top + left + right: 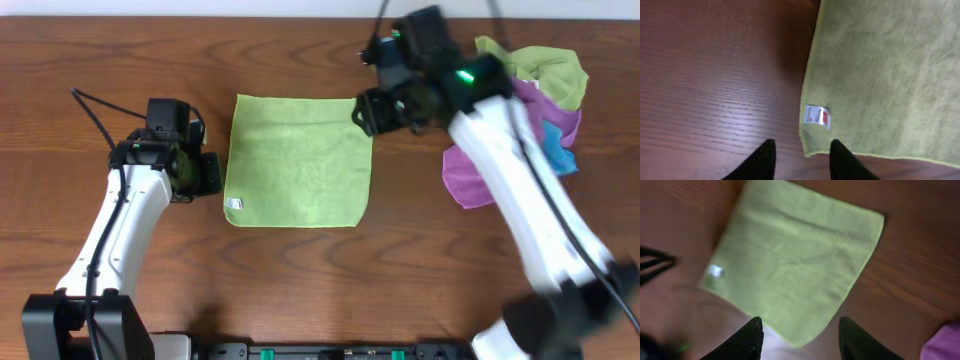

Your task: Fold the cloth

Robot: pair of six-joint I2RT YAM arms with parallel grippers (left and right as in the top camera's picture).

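Note:
My left gripper will next grab the cloth at its near tagged corner (231, 219) (810, 149). Then I will fold the cloth's near edge over onto its far edge.
The cloth (300, 160), a lime-green towel, lies flat in the middle of the table, with its small white tag (234, 204) at the near left corner. My left gripper (205, 172) hovers just left of that edge. In the left wrist view it (802, 150) is open, and the tagged corner (817, 116) lies just ahead of the gap between its fingers. My right gripper (370, 110) hangs over the cloth's far right corner. In the right wrist view it (800, 330) is open above that corner of the cloth (795, 265), holding nothing.
A heap of other towels lies at the far right: a green one (545, 70), a purple one (470, 175) and a blue one (560, 150), partly under the right arm. Purple fabric (945, 345) shows at the right wrist view's corner.

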